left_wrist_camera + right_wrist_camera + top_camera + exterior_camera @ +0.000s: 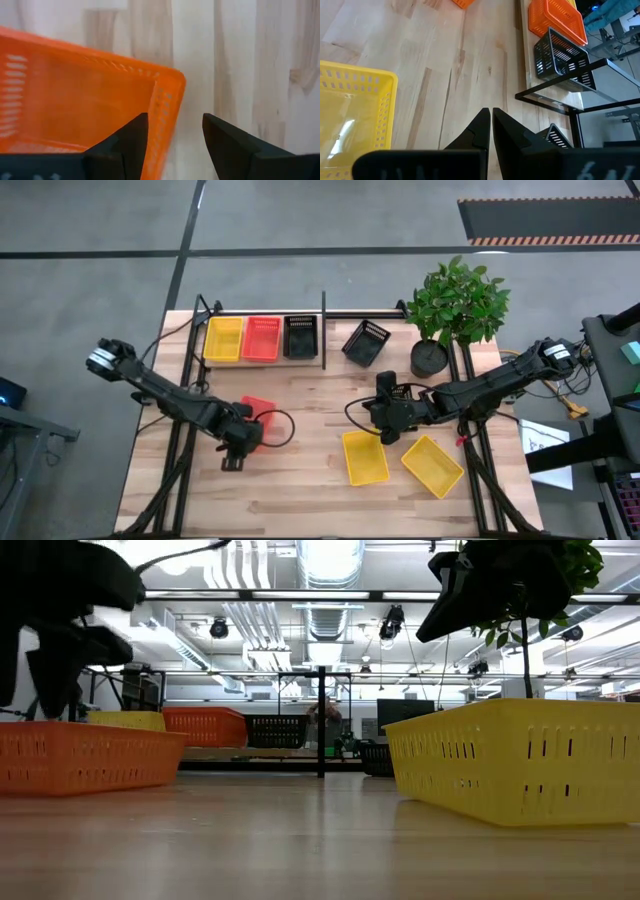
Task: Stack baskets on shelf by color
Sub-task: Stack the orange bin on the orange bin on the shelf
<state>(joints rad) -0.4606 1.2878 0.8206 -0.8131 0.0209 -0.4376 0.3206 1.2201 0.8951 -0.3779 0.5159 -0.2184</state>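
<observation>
My left gripper needs to stack the basket by color on the shelf, so it should grab the red-orange basket's end (164, 125) next.
A red-orange basket (260, 410) rests on its bottom on the tabletop at the left. My left gripper (238, 442) hangs open over its near end. In the left wrist view one finger (127, 145) stands over the inside and the other (230, 145) outside, either side of an end wall near a corner (167, 107); no touch shows. My right gripper (491, 114) is shut and holds nothing, above the table near a yellow basket (364, 457). A second yellow basket (432, 465) lies beside it. The shelf (360, 313) holds yellow (223, 339), red-orange (261, 338) and black (299, 337) baskets.
Right of the shelf's upright divider post (323, 330), a black basket (365, 342) sits tilted. A potted plant (432, 355) stands at the far right. A cable loop (283, 427) on my left arm hangs above the red-orange basket. Bare wood spans the table's near middle.
</observation>
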